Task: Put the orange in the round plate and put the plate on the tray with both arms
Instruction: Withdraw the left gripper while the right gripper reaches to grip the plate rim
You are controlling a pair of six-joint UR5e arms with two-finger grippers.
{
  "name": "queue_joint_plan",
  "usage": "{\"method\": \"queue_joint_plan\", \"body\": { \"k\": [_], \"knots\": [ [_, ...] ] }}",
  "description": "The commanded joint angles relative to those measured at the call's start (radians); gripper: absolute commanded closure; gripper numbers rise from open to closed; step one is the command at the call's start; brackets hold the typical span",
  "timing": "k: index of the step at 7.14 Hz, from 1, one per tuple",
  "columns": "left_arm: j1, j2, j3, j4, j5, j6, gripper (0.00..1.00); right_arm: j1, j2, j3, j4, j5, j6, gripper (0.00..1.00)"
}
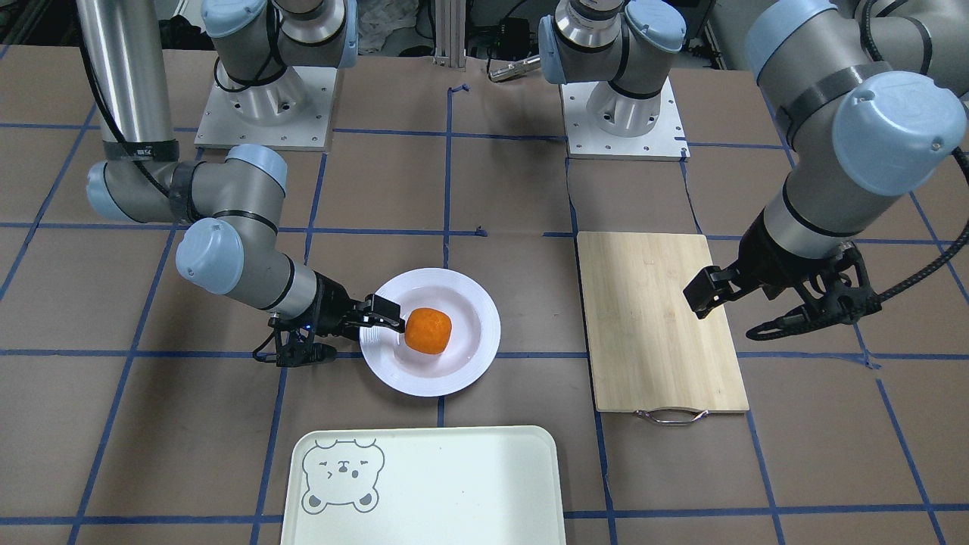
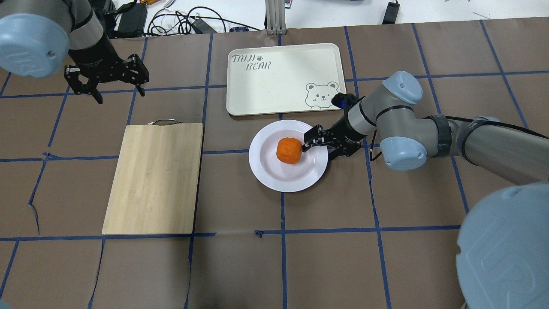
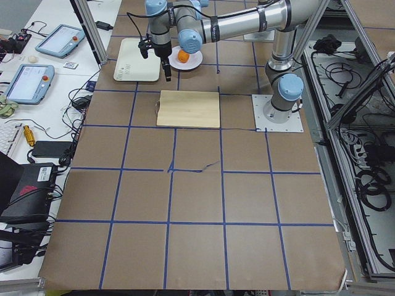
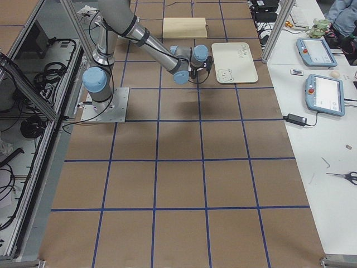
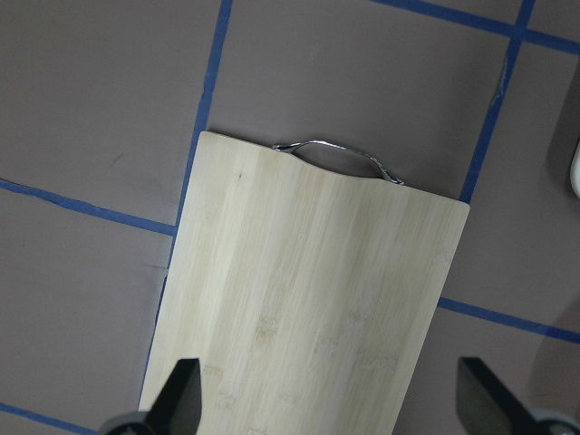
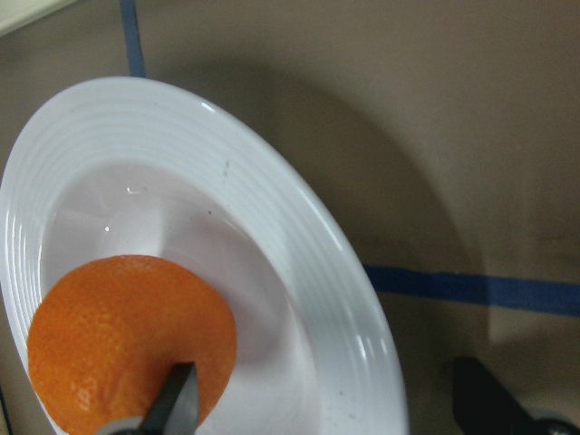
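I need to grab the plate by its rim [image 1: 374, 341] with my right gripper next, so I can put the plate with the orange on the tray [image 1: 454, 492].
The orange [image 1: 428, 331] [image 2: 288, 150] [image 6: 127, 335] lies in the shallow centre of the white round plate [image 1: 484, 333] [image 2: 261, 167] [image 6: 299, 236]. My right gripper [image 2: 319, 146] [image 6: 326, 408] is open and low at the plate's edge. One finger is over the dish against the orange; the other is outside the rim, over the table. The cream tray [image 1: 454, 492] [image 2: 274, 81] with the bear face sits just beyond the plate. My left gripper [image 2: 120, 92] [image 5: 335, 408] hangs open and holds nothing, above the handle end of the wooden board.
A wooden cutting board [image 1: 658, 318] [image 2: 156, 176] [image 5: 317, 299] with a metal handle lies on the left arm's side. Both arm bases [image 1: 261, 106] [image 1: 624, 113] stand at the table's robot edge. Cables and tablets [image 3: 58, 40] lie beyond the tray.
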Motion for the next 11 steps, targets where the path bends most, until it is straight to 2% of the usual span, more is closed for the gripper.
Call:
{"method": "queue_joint_plan", "body": {
  "k": [1,2,3,4,5,6,7,9,10,11],
  "knots": [
    [-0.082,0.016,-0.003,-0.002,0.008,0.157,0.00,0.003,0.000,0.025,-0.022,0.003,0.036,0.09],
    [-0.087,0.019,0.002,-0.002,-0.044,0.203,0.00,0.003,0.000,0.025,-0.038,-0.002,0.035,0.16],
    [-0.087,0.031,0.002,-0.003,-0.101,0.202,0.00,0.006,-0.002,0.027,-0.038,-0.005,0.036,0.27],
    [-0.083,0.060,-0.003,-0.058,-0.156,0.186,0.00,0.020,-0.003,0.021,-0.041,-0.005,0.036,0.34],
    [-0.081,0.092,0.003,-0.209,-0.188,0.160,0.00,0.029,-0.003,0.019,-0.041,-0.005,0.053,0.45],
    [-0.081,0.105,0.002,-0.215,-0.183,0.169,0.00,0.043,-0.002,0.020,-0.055,-0.007,0.065,0.53],
    [-0.080,0.117,0.000,-0.217,-0.172,0.171,0.00,0.062,-0.002,0.020,-0.075,-0.040,0.072,0.56],
    [-0.080,0.134,-0.009,-0.215,-0.158,0.169,0.00,0.066,-0.008,0.017,-0.073,-0.063,0.090,0.88],
    [-0.083,0.134,-0.012,-0.217,-0.126,0.159,0.00,0.057,-0.013,0.010,-0.069,-0.068,0.088,0.98],
    [-0.083,0.134,-0.010,-0.214,-0.121,0.156,0.00,0.038,-0.031,-0.002,-0.063,-0.067,0.088,1.00]
  ]
}}
